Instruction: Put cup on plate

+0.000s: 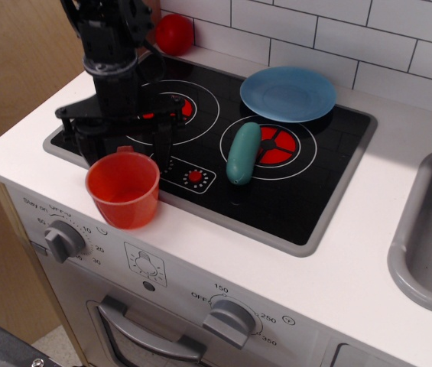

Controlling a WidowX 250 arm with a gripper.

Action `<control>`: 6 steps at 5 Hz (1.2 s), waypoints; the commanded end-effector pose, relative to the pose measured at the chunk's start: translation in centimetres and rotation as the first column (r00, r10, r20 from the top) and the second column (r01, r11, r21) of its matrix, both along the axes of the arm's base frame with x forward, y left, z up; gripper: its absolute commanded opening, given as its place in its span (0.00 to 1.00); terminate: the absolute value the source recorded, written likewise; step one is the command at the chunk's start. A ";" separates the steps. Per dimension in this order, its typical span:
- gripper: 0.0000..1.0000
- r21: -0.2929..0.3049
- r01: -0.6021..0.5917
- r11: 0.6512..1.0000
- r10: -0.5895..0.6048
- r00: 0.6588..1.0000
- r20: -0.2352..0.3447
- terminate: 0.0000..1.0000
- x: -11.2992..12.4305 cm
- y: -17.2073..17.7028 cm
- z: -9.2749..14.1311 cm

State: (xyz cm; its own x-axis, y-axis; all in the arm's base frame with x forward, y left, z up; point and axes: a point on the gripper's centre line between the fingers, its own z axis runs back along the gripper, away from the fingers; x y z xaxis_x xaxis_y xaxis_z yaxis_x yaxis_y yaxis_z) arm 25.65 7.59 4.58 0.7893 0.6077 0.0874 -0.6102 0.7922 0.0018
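The orange-red cup needs to go on the plate (287, 93), so my gripper will grab the cup by its small handle next.
The orange-red cup (123, 189) stands upright on the white counter at the stove's front left edge, its small handle toward the back. The light blue plate (287, 93) lies at the back of the black stovetop, right of centre. My black gripper (124, 144) hangs open just behind and above the cup, fingers pointing down and spread about as wide as the cup. One fingertip (162, 147) is beside the cup's right rim. The left fingertip is partly hidden behind the cup's far side. Nothing is held.
A teal oblong toy (243, 152) lies on the stovetop (300, 191) between the cup and the plate. A red ball (174, 34) sits by the tiled back wall. A grey sink (430, 237) is at the right. The counter's front edge runs just beside the cup.
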 end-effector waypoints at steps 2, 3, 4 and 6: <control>0.00 -0.045 -0.192 0.980 0.188 0.979 -0.083 0.00 1.4 0.8 2.5; 0.00 -0.062 -0.309 0.949 0.307 0.951 -0.037 0.00 1.6 1.4 4.0; 0.00 -0.100 -0.445 0.890 0.450 0.892 0.037 0.00 2.5 1.9 4.9; 0.00 -0.164 -0.653 0.739 0.669 0.739 0.072 0.00 6.4 1.8 5.1</control>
